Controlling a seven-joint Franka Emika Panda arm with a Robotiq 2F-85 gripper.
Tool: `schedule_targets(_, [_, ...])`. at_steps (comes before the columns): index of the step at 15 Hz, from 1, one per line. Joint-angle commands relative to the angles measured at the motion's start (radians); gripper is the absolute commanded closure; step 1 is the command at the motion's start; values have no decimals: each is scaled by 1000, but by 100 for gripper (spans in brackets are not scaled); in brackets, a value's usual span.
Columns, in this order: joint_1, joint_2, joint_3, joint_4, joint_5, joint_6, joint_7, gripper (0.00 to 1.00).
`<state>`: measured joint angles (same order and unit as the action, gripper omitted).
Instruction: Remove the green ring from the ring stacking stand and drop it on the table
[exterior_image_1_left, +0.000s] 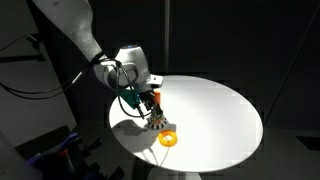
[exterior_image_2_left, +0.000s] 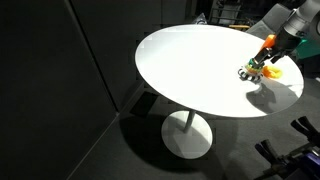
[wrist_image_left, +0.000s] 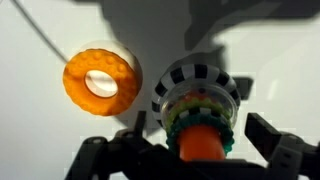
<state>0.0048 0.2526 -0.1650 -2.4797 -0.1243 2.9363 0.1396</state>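
Next, my gripper grips the green ring (wrist_image_left: 227, 134) by opposite outer sides, fingers on either side of the orange peg (wrist_image_left: 200, 146), to slide it off the stand for dropping.
The ring stacking stand (wrist_image_left: 190, 78) has a black-and-white mottled round base and an orange peg (wrist_image_left: 200, 146). The thin green ring (wrist_image_left: 227, 134) sits around the peg. My gripper (wrist_image_left: 198, 138) is open, with one finger on each side of the peg and ring, not touching them. In both exterior views the gripper (exterior_image_1_left: 151, 103) (exterior_image_2_left: 268, 50) hangs just above the stand (exterior_image_1_left: 158, 122) (exterior_image_2_left: 250, 72) on the round white table (exterior_image_1_left: 220, 110) (exterior_image_2_left: 190, 70). The green ring shows as a small green band just under the fingers in the second exterior view.
A thicker yellow-orange donut ring (wrist_image_left: 101, 82) lies flat on the table beside the stand, also seen in both exterior views (exterior_image_1_left: 168, 140) (exterior_image_2_left: 276, 72). The stand is near the table's edge. Dark surroundings lie beyond the rim.
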Motion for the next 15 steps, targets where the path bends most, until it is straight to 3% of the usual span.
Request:
schedule_targets(1, [30, 23, -32, 18, -28, 30, 28, 0])
schedule_targets(15, [73, 57, -85, 23, -12, 117, 16, 0])
